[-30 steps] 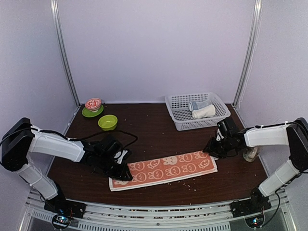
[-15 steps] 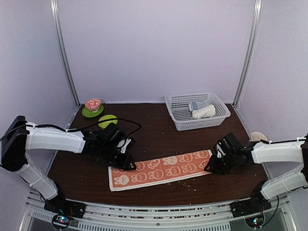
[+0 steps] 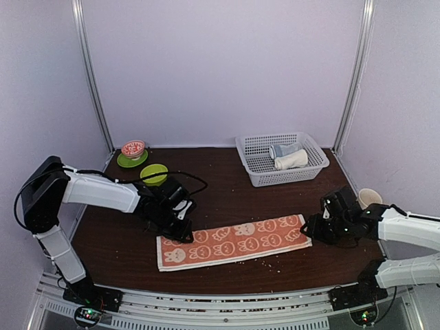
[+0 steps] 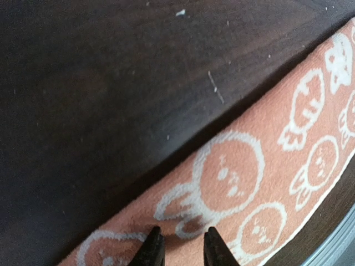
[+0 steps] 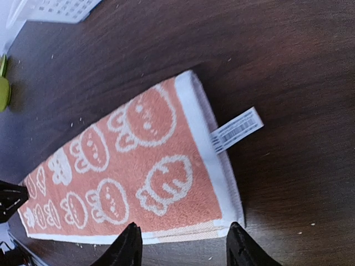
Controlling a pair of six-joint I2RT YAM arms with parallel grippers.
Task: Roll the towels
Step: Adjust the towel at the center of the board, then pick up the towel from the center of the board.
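Next, the right gripper grips the orange-red towel's near corner (image 3: 307, 243) (image 5: 229, 219) at the barcode-tag end to fold that end over for rolling.
The orange-red towel (image 3: 232, 240) with white rabbit circles lies flat and stretched along the table's front. My left gripper (image 3: 180, 230) sits low over its far left corner. In the left wrist view its fingertips (image 4: 155, 250) stand a narrow gap apart on the flat cloth (image 4: 249, 172), pinching nothing. My right gripper (image 3: 311, 230) hovers at the towel's right end. Its jaws are part open over the near right corner (image 5: 166, 183), beside the white barcode tag (image 5: 237, 128). The cream-white towel (image 3: 291, 160) lies rolled in the basket.
A white mesh basket (image 3: 253, 162) stands at the back right and also holds a pale grey-blue bundle (image 3: 283, 149). A green bowl (image 3: 154, 173) and a green plate with a red bowl (image 3: 133, 152) sit at the back left. A pale cup (image 3: 369, 197) stands beyond my right arm. Crumbs dot the table.
My right arm swung toward the front and out from the towel's far right corner to its right end, and its jaws widened. My left gripper slid toward the back, to the towel's left far edge.
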